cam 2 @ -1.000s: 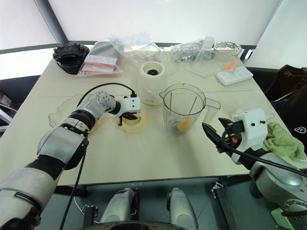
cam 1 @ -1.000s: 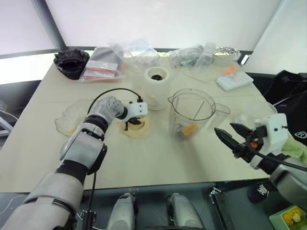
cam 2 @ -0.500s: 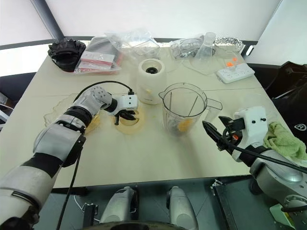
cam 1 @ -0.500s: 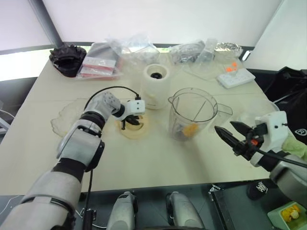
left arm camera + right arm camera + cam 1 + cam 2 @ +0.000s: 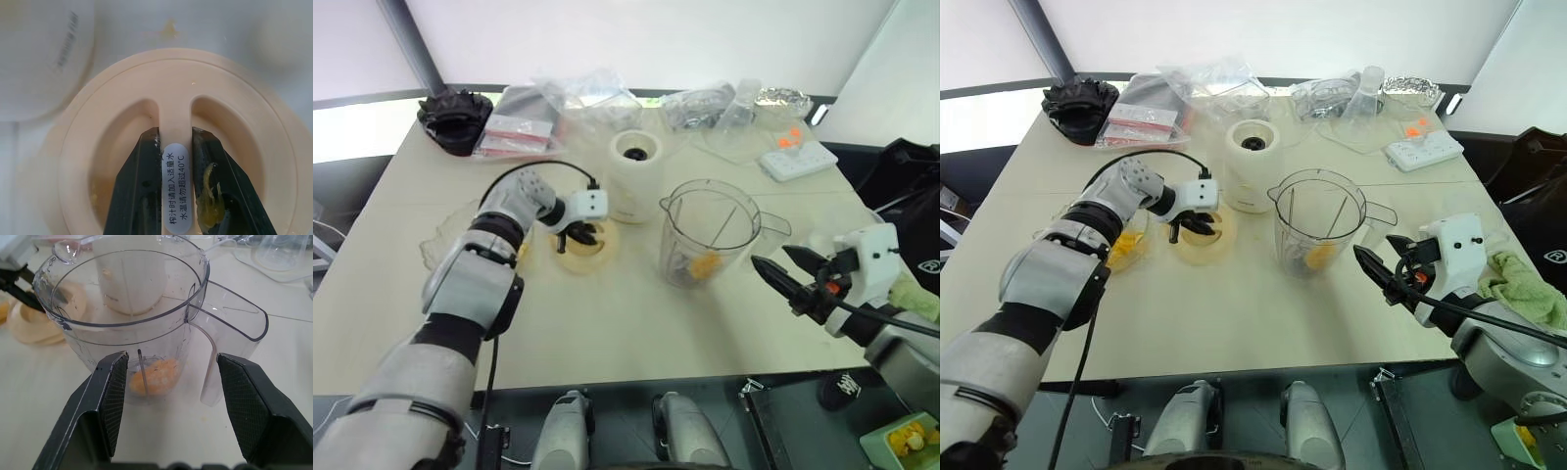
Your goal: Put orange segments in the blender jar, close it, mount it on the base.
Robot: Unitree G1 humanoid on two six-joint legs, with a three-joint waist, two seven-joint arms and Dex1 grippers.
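Observation:
My right gripper grips the jar by its narrow handle [image 5: 771, 230] [image 5: 222, 350] next, since the jar's round body spreads wider than my right gripper's open fingers.
The clear blender jar [image 5: 710, 233] stands open-topped at mid-table, with orange segments [image 5: 703, 264] lying at its bottom, also seen through its wall as orange segments [image 5: 155, 376]. Behind it to the left stands the cream-white base [image 5: 634, 176]. My left gripper [image 5: 173, 134] is shut on the centre rib of a pale-yellow round lid [image 5: 584, 245], left of the jar, and a scrap of orange pulp clings to one finger [image 5: 210, 208]. My right gripper [image 5: 770, 258] hovers open to the right of the jar, pointing at it without touching.
A clear crinkled dish [image 5: 455, 240] holding orange pieces sits left of the lid. Along the far edge lie a black bundle [image 5: 455, 116], plastic bags [image 5: 582, 98], a clear cup [image 5: 741, 103] and a white power strip [image 5: 798, 157]. A green cloth [image 5: 1518, 289] lies at right.
My left gripper has risen a little, still clamped on the lid's rib, and the wrist has turned slightly. The right gripper has stayed where it was.

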